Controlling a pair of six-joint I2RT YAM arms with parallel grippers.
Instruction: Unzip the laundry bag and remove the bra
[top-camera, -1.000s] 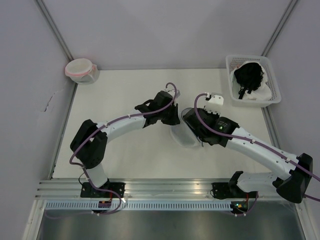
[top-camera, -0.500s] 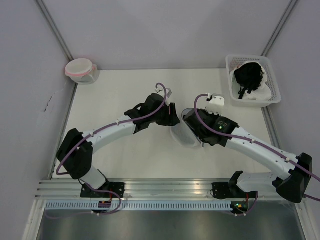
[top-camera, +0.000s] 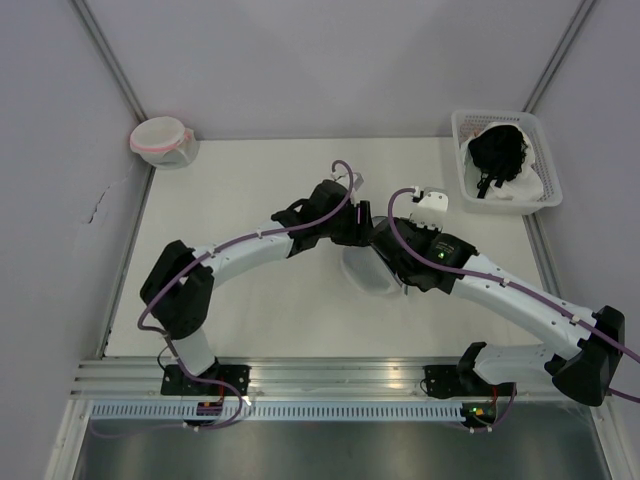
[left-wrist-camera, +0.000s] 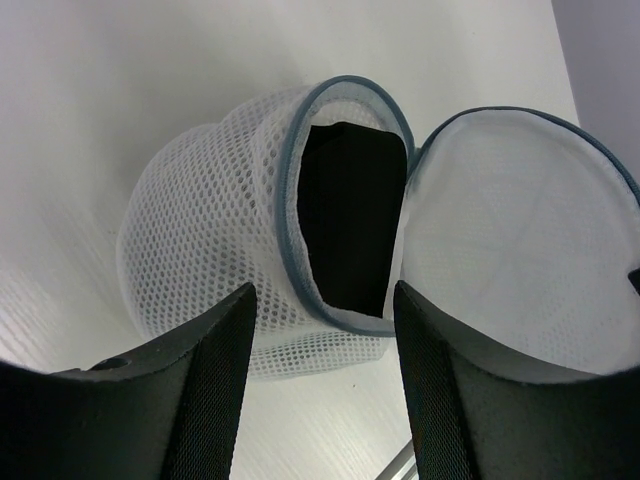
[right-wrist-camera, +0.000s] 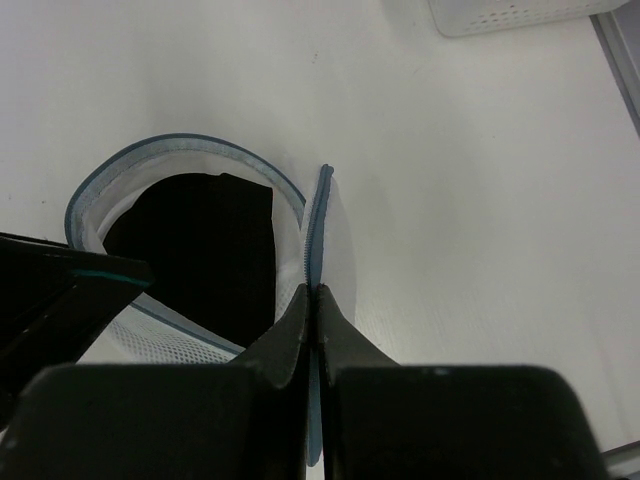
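I next need to take hold of the laundry bag by its grey-blue zipper rim (left-wrist-camera: 304, 288) with my left gripper. This leaves the laundry bag's opening free, so the bra can be removed.
The laundry bag (top-camera: 362, 275) lies mid-table, a white mesh pouch (left-wrist-camera: 200, 220) with a grey-blue rim, unzipped. Its round lid flap (left-wrist-camera: 510, 230) stands swung up beside the mouth. My right gripper (right-wrist-camera: 318, 300) is shut on the flap's zipper edge (right-wrist-camera: 322, 215) and holds it upright. The bra (left-wrist-camera: 345, 215) shows as black fabric inside the open mouth, and the right wrist view shows the bra (right-wrist-camera: 195, 250) there too. My left gripper (left-wrist-camera: 322, 300) is open just in front of the mouth with nothing between its fingers; from above the left gripper (top-camera: 362, 215) sits at the bag's far-left side.
A white slotted basket (top-camera: 500, 205) stands at the back right holding a dark garment (top-camera: 498, 150) and white fabric. A round white pouch with a pink rim (top-camera: 160, 140) sits in the back left corner. Both arms crowd together over the bag.
The left gripper has gone from shut to open, drew back to the left, then swung right again to the bag's mouth. The right gripper has kept its hold on the flap.
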